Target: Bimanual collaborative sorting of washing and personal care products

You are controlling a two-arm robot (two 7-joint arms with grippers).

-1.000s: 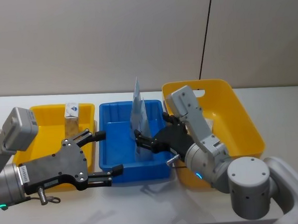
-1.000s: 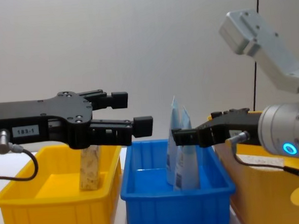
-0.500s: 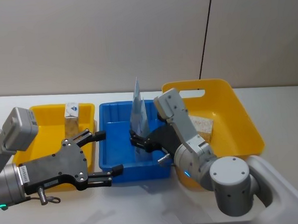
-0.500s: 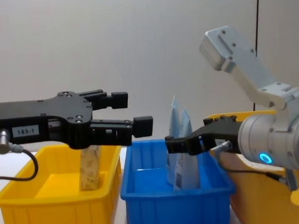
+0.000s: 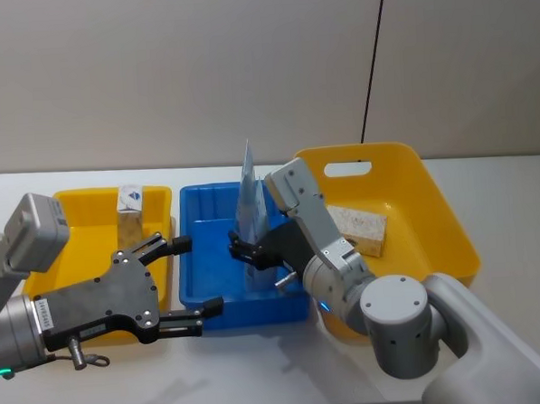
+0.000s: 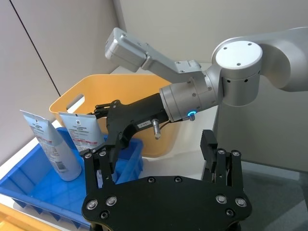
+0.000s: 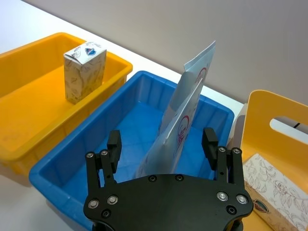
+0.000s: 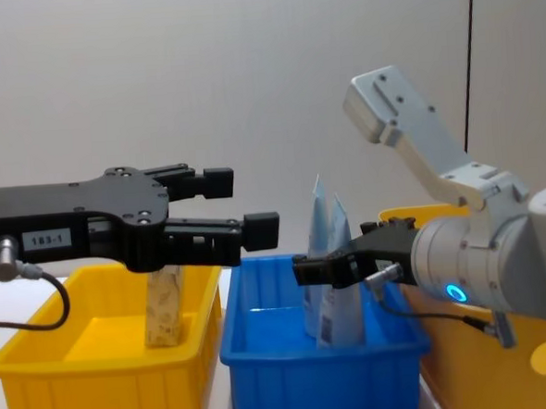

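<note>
Next, my right gripper takes hold of the pale-blue squeeze tube by the middle of its body (image 8: 343, 296) to sort it into the yellow basket.
Two pale-blue squeeze tubes (image 5: 250, 198) stand upright in the blue bin (image 5: 210, 259), crimped ends up. My right gripper (image 7: 162, 143) is open over the bin, and the nearer tube (image 7: 185, 113) lies in line between its fingers; I cannot tell whether they touch. From the side, the right gripper (image 8: 305, 269) reaches the tubes (image 8: 332, 284) at mid height. One beige carton (image 5: 129, 211) stands in the left yellow bin (image 5: 82, 239). Another carton (image 5: 360, 228) lies in the right yellow basket (image 5: 433, 202). My left gripper (image 5: 191, 277) hovers open and empty at the seam between the left and blue bins.
The three containers sit side by side on a white table (image 5: 261, 374), close to its back edge. A grey wall stands behind. The left arm (image 8: 89, 230) stretches across above the left yellow bin.
My right arm has swung left across the blue bin, bringing its open fingers up to the tubes and uncovering the carton in the basket. The left arm has not moved.
</note>
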